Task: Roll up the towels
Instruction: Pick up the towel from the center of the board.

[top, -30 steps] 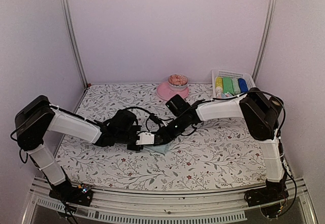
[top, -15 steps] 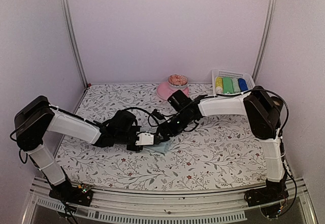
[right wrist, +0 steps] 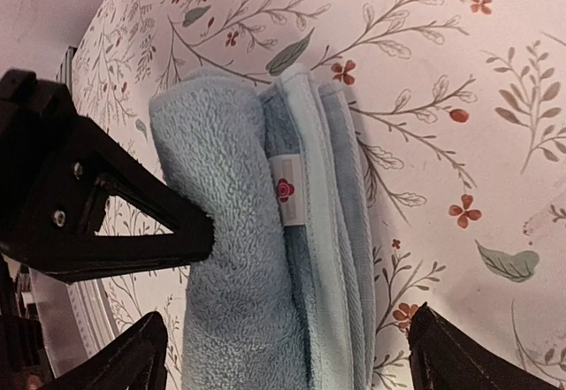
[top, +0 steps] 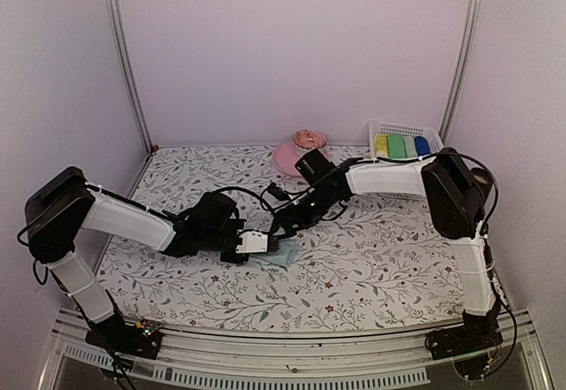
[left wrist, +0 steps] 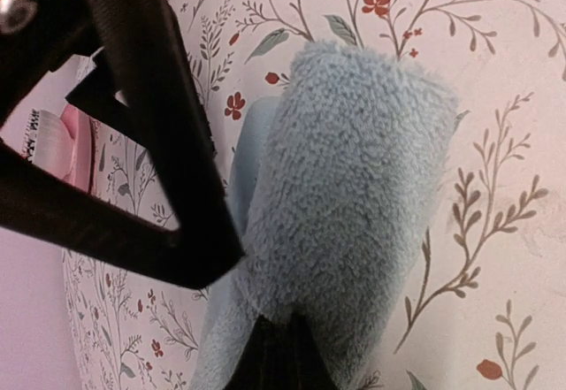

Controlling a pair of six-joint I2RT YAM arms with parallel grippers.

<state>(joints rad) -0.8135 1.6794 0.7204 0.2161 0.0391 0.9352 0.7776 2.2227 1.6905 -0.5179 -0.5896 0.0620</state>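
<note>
The right gripper pinches the towel's roll and labelled flat part together next. Then I set the towel still rolled in the basket.
A pale blue towel (top: 281,255), partly rolled, lies on the flowered table a little left of centre. In the left wrist view its fluffy roll (left wrist: 349,195) fills the middle, and my left gripper (left wrist: 285,353) is shut on its near end. From the right wrist the roll (right wrist: 225,231) lies beside the folded flat part with its white label (right wrist: 285,190). My right gripper (right wrist: 292,363) is open, its fingertips (right wrist: 133,355) wide apart on either side of the towel and not touching it. From above, the right gripper (top: 281,225) hovers just behind the left gripper (top: 263,244).
A white basket (top: 389,128) at the back right holds several rolled cloths in yellow, green and blue. A pink plate (top: 285,156) with a small round dish on it stands at the back centre. Metal posts rise at both back corners.
My right gripper has opened wide and drawn back from the towel toward the back right. The left gripper has stayed shut on the roll in the same place.
</note>
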